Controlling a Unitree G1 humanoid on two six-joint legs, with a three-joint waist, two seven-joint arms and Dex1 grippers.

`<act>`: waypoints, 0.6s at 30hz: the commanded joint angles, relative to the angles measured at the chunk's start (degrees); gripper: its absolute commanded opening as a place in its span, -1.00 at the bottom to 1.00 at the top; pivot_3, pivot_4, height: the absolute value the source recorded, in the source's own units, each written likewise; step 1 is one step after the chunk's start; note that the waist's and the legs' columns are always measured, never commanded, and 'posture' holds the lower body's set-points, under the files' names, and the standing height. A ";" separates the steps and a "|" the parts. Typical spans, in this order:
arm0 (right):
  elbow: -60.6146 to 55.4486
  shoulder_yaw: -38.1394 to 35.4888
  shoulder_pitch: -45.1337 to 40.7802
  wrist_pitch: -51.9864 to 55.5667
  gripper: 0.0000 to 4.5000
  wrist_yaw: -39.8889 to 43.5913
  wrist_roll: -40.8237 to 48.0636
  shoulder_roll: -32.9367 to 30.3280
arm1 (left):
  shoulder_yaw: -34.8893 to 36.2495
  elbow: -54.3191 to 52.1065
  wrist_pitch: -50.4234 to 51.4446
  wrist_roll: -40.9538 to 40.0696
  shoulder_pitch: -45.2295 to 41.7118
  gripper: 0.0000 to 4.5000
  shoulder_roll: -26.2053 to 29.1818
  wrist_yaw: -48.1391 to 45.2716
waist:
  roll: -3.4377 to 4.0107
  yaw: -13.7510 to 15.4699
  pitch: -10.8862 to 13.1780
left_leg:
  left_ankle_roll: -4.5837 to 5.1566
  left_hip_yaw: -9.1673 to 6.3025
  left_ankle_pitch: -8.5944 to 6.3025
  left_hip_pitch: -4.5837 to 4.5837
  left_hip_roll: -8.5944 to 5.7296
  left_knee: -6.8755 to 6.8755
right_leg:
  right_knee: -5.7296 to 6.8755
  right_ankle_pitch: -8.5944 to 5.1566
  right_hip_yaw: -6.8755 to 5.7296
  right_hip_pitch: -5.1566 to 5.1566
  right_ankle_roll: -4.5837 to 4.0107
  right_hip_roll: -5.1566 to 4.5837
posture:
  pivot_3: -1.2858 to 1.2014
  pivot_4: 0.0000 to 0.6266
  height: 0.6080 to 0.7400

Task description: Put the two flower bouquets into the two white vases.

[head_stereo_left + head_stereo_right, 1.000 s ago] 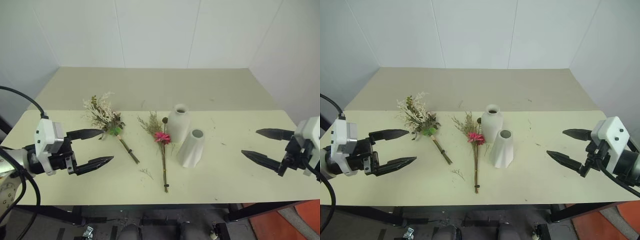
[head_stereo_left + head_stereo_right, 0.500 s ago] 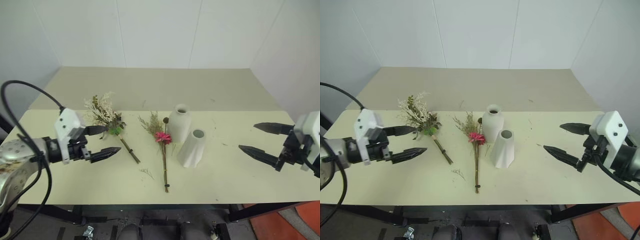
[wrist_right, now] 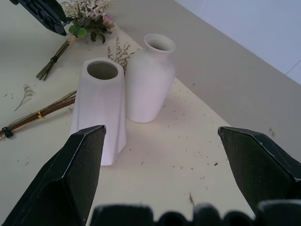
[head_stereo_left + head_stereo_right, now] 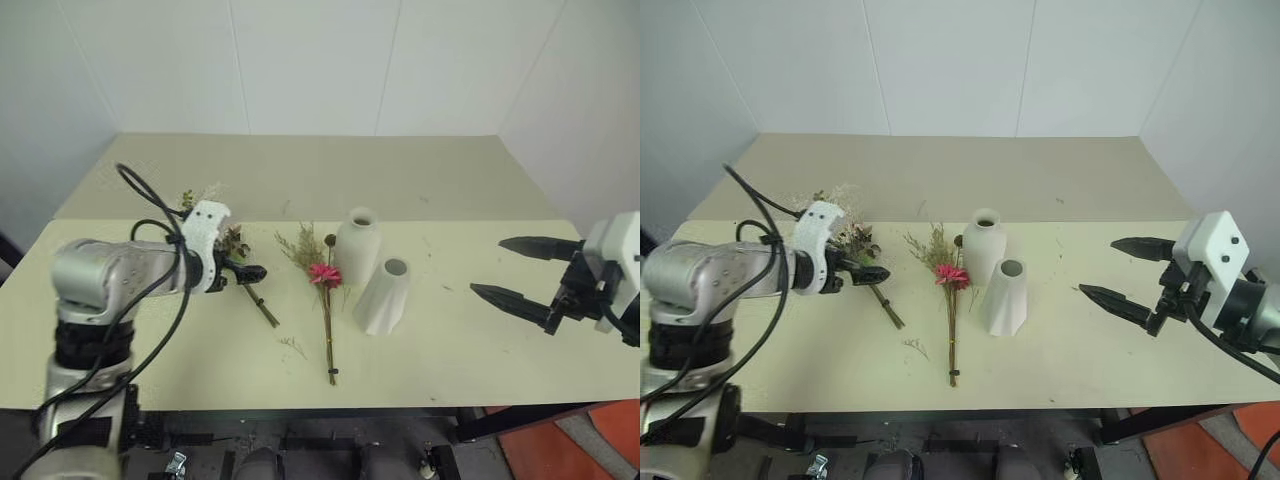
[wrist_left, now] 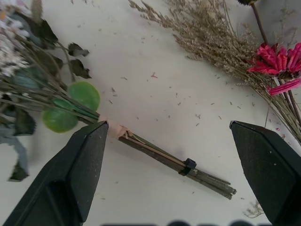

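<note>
My left gripper's fingers stop short of the sides of the tied stems, so it is too early to close. The left gripper should move down about 5 cm toward the stems first, then close on them.
The bushy bouquet (image 4: 212,232) lies on the table's left part, its tied stems (image 5: 160,157) running toward the front. My left gripper (image 4: 241,271) hangs over those stems, pointing down, open wide; in the left wrist view both fingers are still above the stems and nothing is held. The slim bouquet (image 4: 324,274) with the pink flower lies in the middle. Right of it stand the bottle-shaped vase (image 4: 358,246) and the cone vase (image 4: 384,297), close together. At the far right my right gripper (image 4: 487,266) is open and empty, aimed at the vases (image 3: 148,80).
The pale table (image 4: 450,350) has bare room between the cone vase and the right gripper and along its front edge. Small dried flakes and a loose sprig (image 4: 293,346) lie near the slim bouquet. White walls close the back and sides.
My left arm has swung forward and to the right, and its gripper has turned downward over the bushy bouquet's stems, still open. The right gripper has hardly moved.
</note>
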 commanded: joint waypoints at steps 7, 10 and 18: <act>-2.13 -1.90 0.12 0.39 0.99 -0.91 1.40 -0.56 | 2.34 10.44 0.58 5.28 -3.76 1.00 -7.91 12.67 | -0.01 0.16 0.00 | 0.00 -0.03 0.00 -0.01 -0.02 0.02 | 0.01 0.01 0.00 0.01 0.00 -0.03 | 0.03 -0.52 1.00; -2.49 -1.99 0.24 0.52 0.99 -1.30 1.56 -0.38 | 4.22 13.19 0.58 5.63 -5.29 1.00 -10.69 14.48 | -0.02 0.18 0.01 | -0.01 -0.06 0.00 -0.04 -0.04 0.02 | 0.01 0.01 -0.02 0.00 0.00 -0.03 | 0.03 -0.52 1.00; -3.22 -2.46 0.58 0.77 0.99 -2.12 2.12 -0.22 | 6.86 16.05 0.58 5.80 -6.45 1.00 -15.66 19.42 | -0.02 0.10 0.01 | -0.01 -0.08 0.00 -0.03 -0.07 0.02 | 0.01 0.01 -0.03 0.01 0.01 -0.06 | 0.03 -0.52 1.00</act>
